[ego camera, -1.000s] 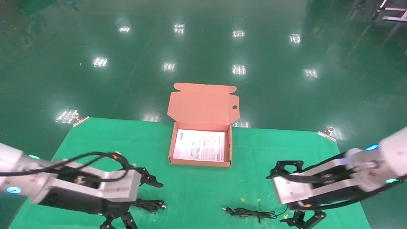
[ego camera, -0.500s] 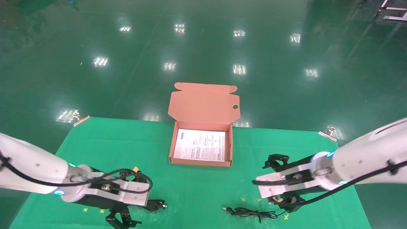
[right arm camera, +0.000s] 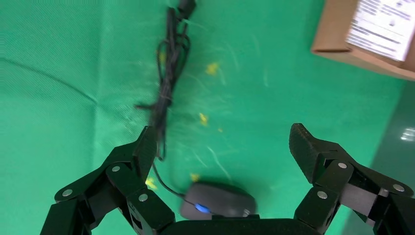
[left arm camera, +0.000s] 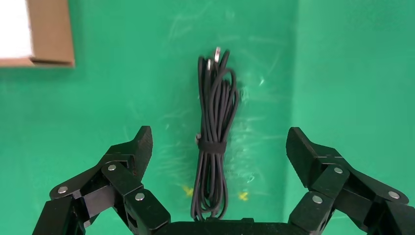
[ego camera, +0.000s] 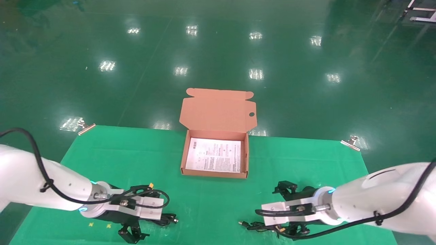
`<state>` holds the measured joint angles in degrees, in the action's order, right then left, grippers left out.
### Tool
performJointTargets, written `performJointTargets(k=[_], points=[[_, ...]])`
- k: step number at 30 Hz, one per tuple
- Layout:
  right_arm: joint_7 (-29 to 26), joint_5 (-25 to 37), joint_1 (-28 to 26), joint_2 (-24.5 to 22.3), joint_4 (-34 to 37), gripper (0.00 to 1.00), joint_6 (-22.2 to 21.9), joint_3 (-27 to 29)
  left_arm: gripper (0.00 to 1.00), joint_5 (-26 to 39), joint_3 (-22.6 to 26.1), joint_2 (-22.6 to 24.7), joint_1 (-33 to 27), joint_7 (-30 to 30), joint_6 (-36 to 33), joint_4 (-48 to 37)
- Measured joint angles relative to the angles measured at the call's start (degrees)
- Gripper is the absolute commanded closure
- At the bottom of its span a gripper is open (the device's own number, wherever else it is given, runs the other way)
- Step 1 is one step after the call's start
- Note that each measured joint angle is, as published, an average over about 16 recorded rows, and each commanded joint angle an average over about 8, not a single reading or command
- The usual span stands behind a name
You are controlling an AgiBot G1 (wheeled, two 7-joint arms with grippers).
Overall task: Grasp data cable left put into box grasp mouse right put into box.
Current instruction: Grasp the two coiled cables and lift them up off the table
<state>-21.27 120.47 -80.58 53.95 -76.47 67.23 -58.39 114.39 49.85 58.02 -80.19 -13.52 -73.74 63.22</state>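
I need to grab the data cable by its strapped middle (left arm camera: pixel 212 146) next with my left gripper, because long loops stretch out to both ends of the cable.
The data cable (left arm camera: pixel 215 132), a thin black bundle tied at its middle, lies on the green cloth at the near left. My left gripper (left arm camera: pixel 219 134) hangs open above it, one finger on each side and apart from it. In the head view only the cable's end (ego camera: pixel 168 219) shows beside the left wrist. The black mouse (right arm camera: pixel 218 200) with its blue wheel lies at the near right, below my open right gripper (right arm camera: pixel 222 133). Its cord (right arm camera: pixel 169 73) trails away; in the head view the cord (ego camera: pixel 259 226) shows and the mouse is hidden. The open box (ego camera: pixel 214 174) holds a white sheet (ego camera: pixel 214 154).
The box's lid flap (ego camera: pixel 218 109) stands upright at the back. Metal clips (ego camera: pixel 86 128) (ego camera: pixel 351 143) pin the green cloth (ego camera: pixel 136 153) at the far corners. Small yellow marks dot the cloth near both objects. Green floor lies beyond the table.
Both arms have swung down and inward. The left gripper now points down over the data cable and the right one over the mouse. Neither object has moved.
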Motion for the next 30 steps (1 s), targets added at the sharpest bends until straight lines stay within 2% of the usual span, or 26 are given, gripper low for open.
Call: performJointTargets(k=[9, 23, 24, 30], points=[[-1.19, 0.25, 2.25, 2.23, 3.62, 0.00, -1.92, -0.48, 0.00, 0.59, 0.08, 3.19, 0.16, 2.21, 3.69, -10.38], [2.65, 0.07, 2.82, 6.90, 14.85, 0.00, -5.17, -1.34, 0.00, -1.30, -0.82, 7.60, -2.05, 8.10, 7.10, -26.24], [2.89, 0.13, 2.82, 7.15, 15.51, 0.12, -5.41, -1.39, 0.10, -1.39, -0.84, 7.84, -2.23, 8.52, 7.23, -27.07], [3.84, 0.46, 2.82, 8.21, 18.34, 0.88, -6.46, -1.60, 0.85, -1.60, -0.85, 8.83, -2.98, 10.37, 7.72, -30.48]])
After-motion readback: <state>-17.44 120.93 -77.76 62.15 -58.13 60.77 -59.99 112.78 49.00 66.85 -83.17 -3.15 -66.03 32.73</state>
